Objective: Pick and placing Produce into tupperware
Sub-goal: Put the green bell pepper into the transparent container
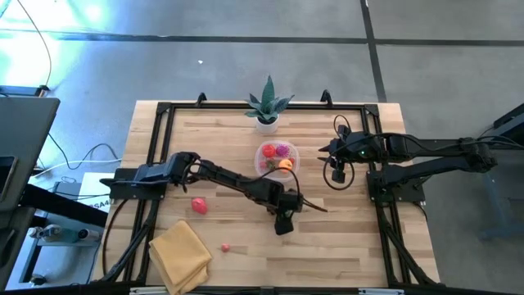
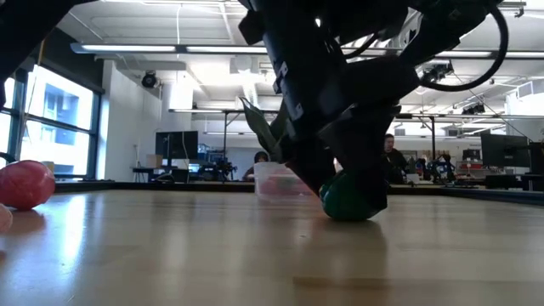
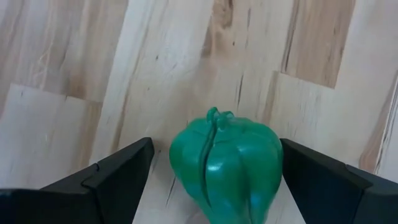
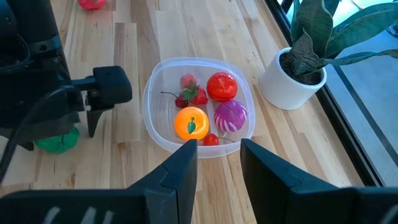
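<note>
My left gripper is ready and will close, because its fingers are low on both sides of the green pepper in the left wrist view.
A green toy pepper (image 3: pixel 227 171) sits on the table, stem up; it also shows in the low view (image 2: pixel 344 202). My left gripper (image 3: pixel 216 149) is low over the table, open, one finger on each side of the pepper. In the high view the left gripper (image 1: pixel 284 221) is near the table's middle, in front of the tupperware (image 1: pixel 277 168). The clear tupperware (image 4: pixel 149 118) holds an orange piece, a red one, a purple one and small red berries. My right gripper (image 1: pixel 337 174) hovers open, to the right of the tupperware. My left gripper comes at the green pepper from above with its fingers at the pepper's two sides. One finger (image 3: pixel 124 171) stands clear of it by a small gap. The other finger (image 3: pixel 305 171) lies close against the pepper's side (image 3: pixel 273 165); I cannot tell whether it touches.
A pink-red fruit (image 1: pixel 199 205) and a small pink piece (image 1: pixel 225 247) lie on the table's left half. A folded yellow cloth (image 1: pixel 180 254) sits at the near left corner. A potted plant (image 1: pixel 268 106) stands at the far edge behind the tupperware. A black frame rims the table.
</note>
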### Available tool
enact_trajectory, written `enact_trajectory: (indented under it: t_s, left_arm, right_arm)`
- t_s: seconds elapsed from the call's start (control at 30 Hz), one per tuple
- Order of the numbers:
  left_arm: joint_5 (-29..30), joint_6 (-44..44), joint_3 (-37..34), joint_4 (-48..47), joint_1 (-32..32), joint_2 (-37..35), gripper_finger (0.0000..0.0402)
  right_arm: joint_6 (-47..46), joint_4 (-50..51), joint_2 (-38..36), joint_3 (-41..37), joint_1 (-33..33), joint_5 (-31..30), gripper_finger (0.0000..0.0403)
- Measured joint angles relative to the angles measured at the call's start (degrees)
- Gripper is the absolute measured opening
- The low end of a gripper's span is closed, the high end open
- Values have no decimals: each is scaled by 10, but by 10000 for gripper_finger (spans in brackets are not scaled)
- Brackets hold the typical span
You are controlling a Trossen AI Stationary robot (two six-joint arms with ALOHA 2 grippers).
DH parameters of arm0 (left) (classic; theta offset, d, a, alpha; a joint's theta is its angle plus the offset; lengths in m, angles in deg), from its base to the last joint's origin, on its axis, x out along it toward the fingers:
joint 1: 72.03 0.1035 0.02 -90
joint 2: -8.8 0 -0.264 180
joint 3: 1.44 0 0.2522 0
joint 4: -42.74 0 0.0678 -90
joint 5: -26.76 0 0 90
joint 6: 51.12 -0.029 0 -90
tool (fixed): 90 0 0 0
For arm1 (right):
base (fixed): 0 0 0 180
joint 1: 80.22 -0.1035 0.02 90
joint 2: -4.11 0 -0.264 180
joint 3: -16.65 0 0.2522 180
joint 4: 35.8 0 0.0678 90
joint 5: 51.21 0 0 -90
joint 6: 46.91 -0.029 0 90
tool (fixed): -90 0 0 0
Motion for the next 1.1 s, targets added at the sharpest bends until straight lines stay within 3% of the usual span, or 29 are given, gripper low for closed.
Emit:
enact_trajectory:
  t_s: [0.2,0.73,1.1]
  left_arm:
    - [-1,34,0,-1,1,0,326]
    - [5,31,-1,-2,1,0,240]
    - [-7,-25,-1,0,1,0,236]
  right_arm:
    - [0,0,0,0,0,0,113]
    - [0,0,0,0,0,0,113]
    - [0,0,0,0,0,0,113]
